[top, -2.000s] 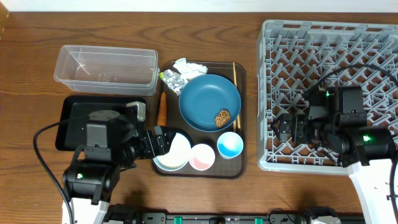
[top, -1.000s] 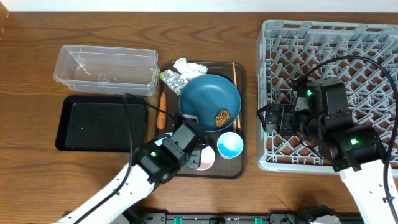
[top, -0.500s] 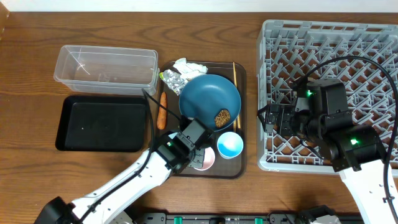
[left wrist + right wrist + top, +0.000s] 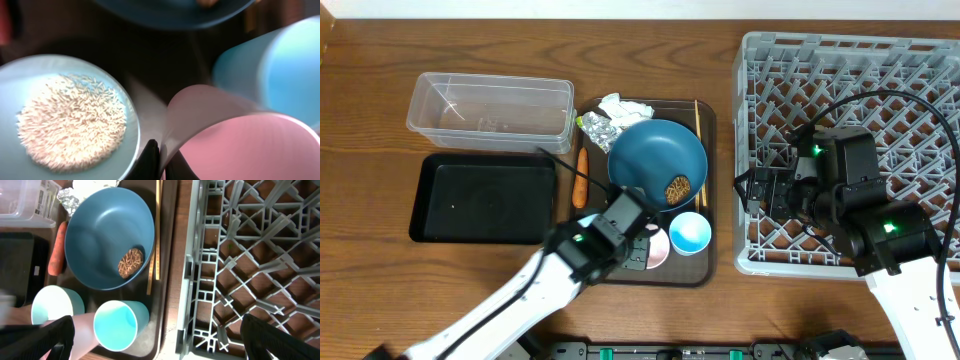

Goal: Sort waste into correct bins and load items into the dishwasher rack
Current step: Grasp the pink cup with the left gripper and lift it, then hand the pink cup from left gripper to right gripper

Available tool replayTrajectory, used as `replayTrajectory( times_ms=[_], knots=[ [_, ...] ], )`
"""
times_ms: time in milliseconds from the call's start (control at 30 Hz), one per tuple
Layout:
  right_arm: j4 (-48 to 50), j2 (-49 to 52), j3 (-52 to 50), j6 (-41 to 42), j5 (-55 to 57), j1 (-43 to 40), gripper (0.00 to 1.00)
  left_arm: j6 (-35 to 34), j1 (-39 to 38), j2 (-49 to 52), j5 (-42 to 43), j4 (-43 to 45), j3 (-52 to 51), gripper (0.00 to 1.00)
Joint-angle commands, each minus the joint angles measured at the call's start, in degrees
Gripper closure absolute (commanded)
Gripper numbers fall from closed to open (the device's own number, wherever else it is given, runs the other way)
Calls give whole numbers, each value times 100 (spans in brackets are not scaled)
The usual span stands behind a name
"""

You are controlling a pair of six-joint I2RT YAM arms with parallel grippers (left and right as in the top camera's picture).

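My right gripper should take the pink cup [image 4: 250,150] by its outer body [image 4: 211,108] next and leave the cup's rim to my left gripper's hold, so that the cup can go in the rack.
My left gripper [image 4: 162,162] is shut on the rim of the small pink cup [image 4: 250,150], one finger inside and one outside. The cup stands on the brown tray beside the white bowl [image 4: 70,120] of rice and the light-blue cup [image 4: 689,234]. Overhead, my left arm covers most of the bowl. The blue plate [image 4: 657,163] holds a brown food lump [image 4: 677,189]. Carrot [image 4: 581,178], foil [image 4: 598,128], paper [image 4: 623,107] and chopsticks [image 4: 697,115] lie around it. My right gripper [image 4: 156,330] hangs open over the left edge of the dishwasher rack [image 4: 860,100].
The clear tub [image 4: 490,110] stands at the back left with the black tray [image 4: 485,198] in front of it; nothing shows in either. The brown serving tray [image 4: 710,200] lies between them and the rack. A black cable arcs over the rack.
My left arm swung from over the black tray to the brown tray, and its jaws closed on the pink cup's rim. The right arm shifted left early on, then stayed put.
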Motion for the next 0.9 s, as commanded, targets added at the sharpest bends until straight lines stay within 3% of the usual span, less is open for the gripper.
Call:
replayTrajectory(
  times_ms=[0,100,200,333,467,533,633,867],
  knots=[
    [-31,-24,118,55,59,24,1,39,245,-553,68,-188,372,94],
    [-20,-24,118,15,-85,24,1,323,680,-1051,669,-138,417,94],
    [173,-24,118,-435,-925,24,1,590,1331,-1416,1687,0,417,94],
    [758,-24,118,-1434,-3180,24,2,1075,2448,-1563,4087,422,417,94],
    [1362,-24,118,-1569,-4631,50,7,1220,3346,-1401,6837,1281,417,94],
    [1641,-24,118,-1569,-5049,138,7,1215,3582,-1298,7600,1613,417,94],
    [1974,-24,118,-1569,-5283,356,7,1191,3705,-1167,8229,1910,417,94],
    [2507,24,118,-1561,-5084,999,10,1172,3705,-1086,8703,2227,417,94]
  ],
)
